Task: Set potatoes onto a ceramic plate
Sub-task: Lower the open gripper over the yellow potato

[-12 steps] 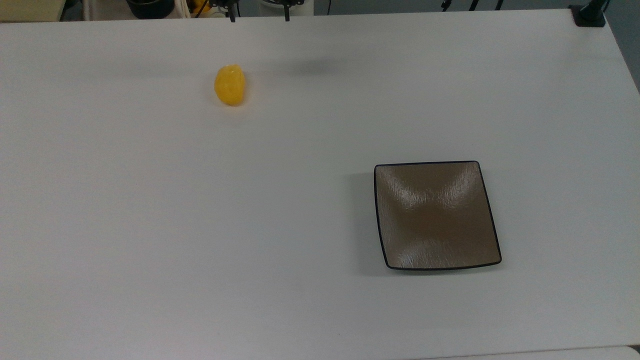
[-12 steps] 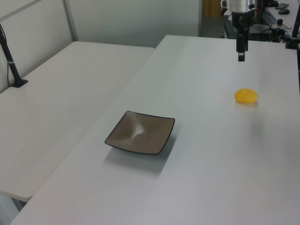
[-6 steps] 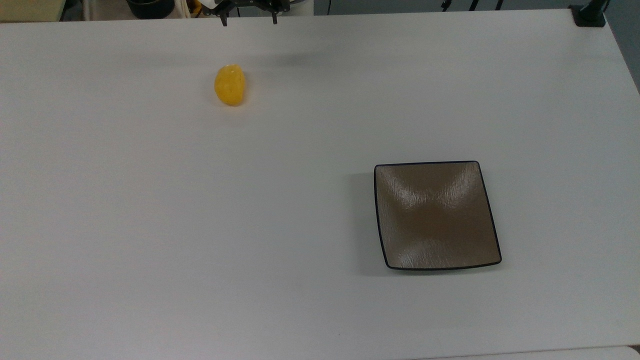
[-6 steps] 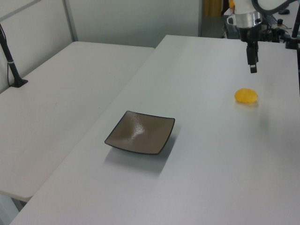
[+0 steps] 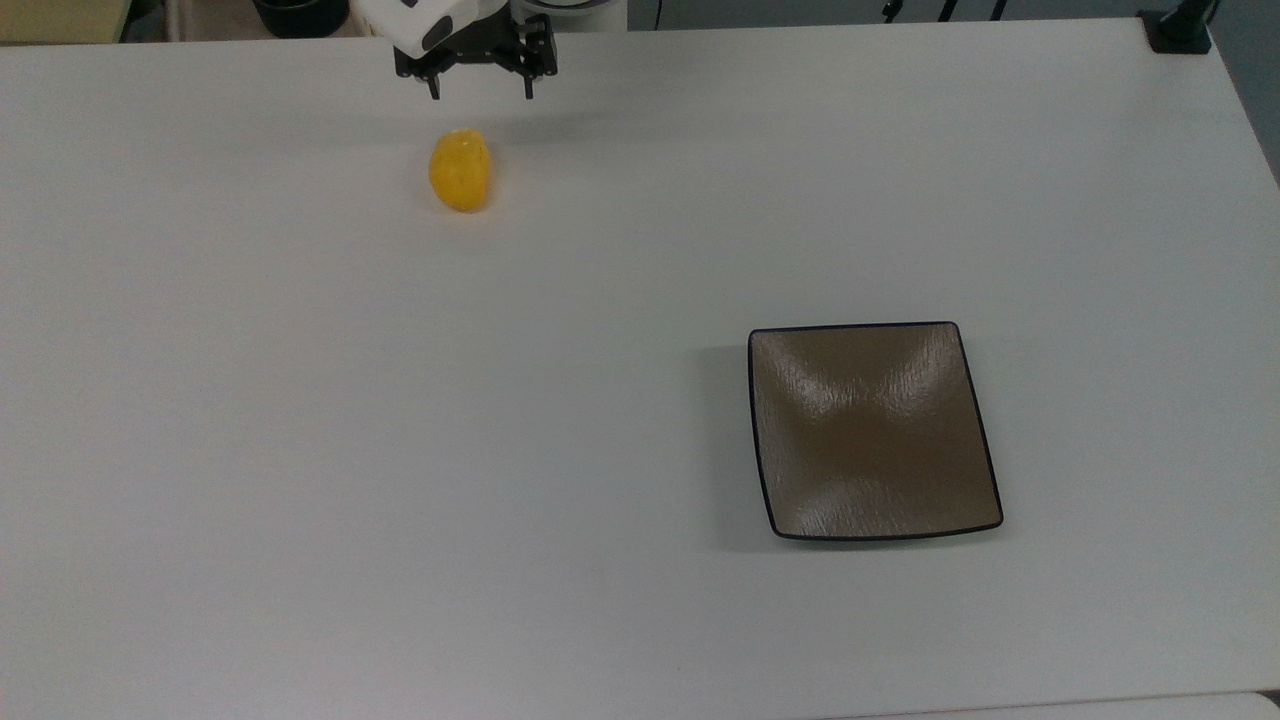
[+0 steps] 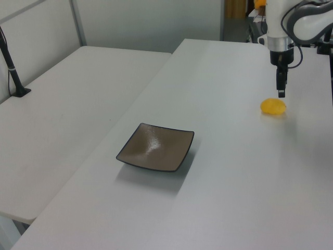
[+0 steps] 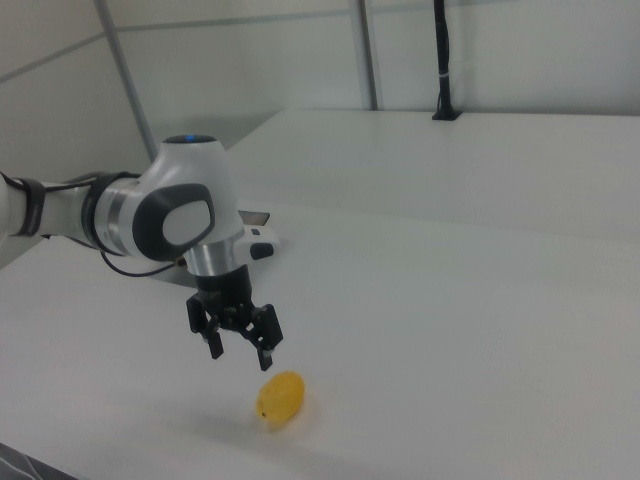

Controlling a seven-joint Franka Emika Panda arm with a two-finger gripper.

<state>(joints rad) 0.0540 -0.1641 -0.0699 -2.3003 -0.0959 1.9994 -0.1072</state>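
I should next grab the yellow potato by its lumpy middle point(image 6: 273, 107) with my gripper, so that I can put the potato on the ceramic plate point(image 6: 156, 147).
A bright yellow lumpy potato point(image 5: 460, 170) lies on the white table, toward the top view's upper left; I also see the potato point(image 6: 273, 106) in the left view and the potato point(image 7: 280, 398) in the right view. My gripper point(image 5: 481, 92) hangs open just above and slightly behind it, fingers spread and empty; the gripper point(image 7: 240, 355) shows its two dark fingers apart. The gripper point(image 6: 281, 92) points straight down. The square brown-grey ceramic plate point(image 5: 872, 430) with a dark rim sits empty at the top view's lower right, far from the potato; the plate point(image 6: 156, 147) is at the left view's centre-left.
The white table point(image 5: 400, 450) stretches wide around both objects. A second white table point(image 6: 62, 109) stands alongside at the left view's left, carrying a black clamp post point(image 6: 13, 73). Another black clamp point(image 5: 1180, 30) sits at the top view's upper right corner.
My gripper has come in from the table's far edge and dropped lower, ending close above the potato. The potato and plate have not moved.
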